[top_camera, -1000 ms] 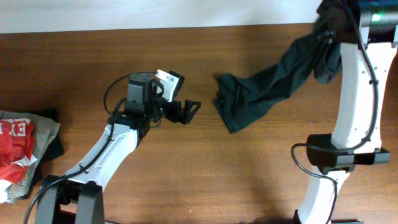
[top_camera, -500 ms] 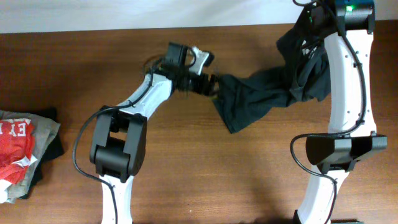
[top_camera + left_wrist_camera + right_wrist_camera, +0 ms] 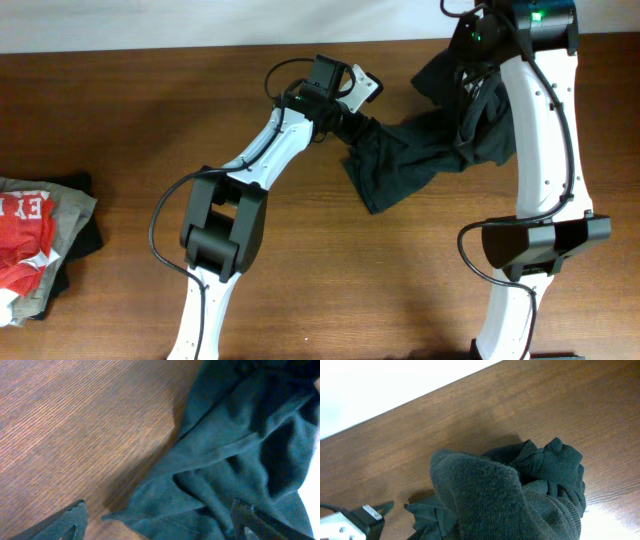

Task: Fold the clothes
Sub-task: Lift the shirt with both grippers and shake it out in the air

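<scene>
Next, my left gripper grabs the edge of the T-shirt (image 3: 420, 150) at the crumpled corner, away from my right gripper, to spread the T-shirt for folding.
The clothes, a dark blackish-green T-shirt (image 3: 420, 150), hang from the upper right down to a crumpled end lying on the wooden table (image 3: 300, 280). My right gripper (image 3: 472, 45) is raised near the table's back edge and shut on a bunched part of the shirt. In the right wrist view the fabric (image 3: 510, 495) covers its fingers. My left gripper (image 3: 352, 122) is at the shirt's left corner, low over the table. Its jaws stand open, with the shirt's edge (image 3: 200, 485) lying between the fingertips (image 3: 75, 516). No lettering or tag shows.
A pile of other garments lies at the table's left edge, red with white letters (image 3: 25, 235) over grey-beige (image 3: 72, 212). The table's back edge meets a white wall (image 3: 200, 20) just behind both grippers. Both arm bases stand along the front edge.
My left arm has swung from the table's left middle up and right to the shirt's corner. My right arm has carried the bunched shirt leftward, so the stretched cloth has shortened.
</scene>
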Motion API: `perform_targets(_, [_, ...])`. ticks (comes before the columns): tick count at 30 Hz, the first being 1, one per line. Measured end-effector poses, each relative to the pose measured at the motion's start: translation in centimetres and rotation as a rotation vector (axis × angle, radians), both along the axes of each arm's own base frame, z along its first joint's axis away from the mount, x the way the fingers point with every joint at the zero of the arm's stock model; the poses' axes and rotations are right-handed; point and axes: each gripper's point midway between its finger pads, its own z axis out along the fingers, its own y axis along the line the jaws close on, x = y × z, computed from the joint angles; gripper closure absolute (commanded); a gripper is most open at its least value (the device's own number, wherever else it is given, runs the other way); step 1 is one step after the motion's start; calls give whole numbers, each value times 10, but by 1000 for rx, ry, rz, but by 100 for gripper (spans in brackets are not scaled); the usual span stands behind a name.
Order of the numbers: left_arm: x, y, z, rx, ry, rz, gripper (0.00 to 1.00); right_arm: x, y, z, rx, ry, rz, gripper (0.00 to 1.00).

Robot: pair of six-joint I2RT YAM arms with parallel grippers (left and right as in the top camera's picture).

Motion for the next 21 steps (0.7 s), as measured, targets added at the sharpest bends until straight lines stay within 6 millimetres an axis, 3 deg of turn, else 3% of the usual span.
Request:
perform_targets(3, [3, 5, -29, 40, 34, 15, 5, -1, 0, -1, -3, 7, 4, 96])
perform_targets(4, [3, 6, -35, 48, 42, 12, 11, -1, 0, -1, -5, 8, 7, 96])
perform_targets(6, [3, 6, -39, 53, 38, 7, 39, -2, 2, -1, -6, 10, 12, 96])
perform_targets(7, [3, 6, -42, 55, 39, 6, 82, -3, 5, -2, -8, 16, 20, 96])
perform_targets(10, [4, 6, -54, 62, 47, 2, 100, -5, 7, -3, -10, 25, 26, 96])
perform_targets(13, [11, 2, -47, 42, 13, 9, 100, -6, 6, -4, -11, 31, 27, 96])
perform_targets(14, [15, 1, -41, 38, 6, 17, 100, -6, 6, -4, -11, 31, 27, 96])
perform_targets(15, [31, 2, -18, 30, -24, 51, 100, -6, 6, -4, -14, 32, 31, 96])
perform_targets(17, [51, 23, 24, 56, -38, 120, 100, -6, 4, -3, -31, 30, 30, 96])
perform_targets(19, [84, 74, 85, 64, -115, 243, 100, -3, -3, 0, -55, 16, 11, 96])
perform_targets(21, [95, 128, 111, 93, -110, 342, 100, 0, -17, 2, -64, 3, -17, 96])
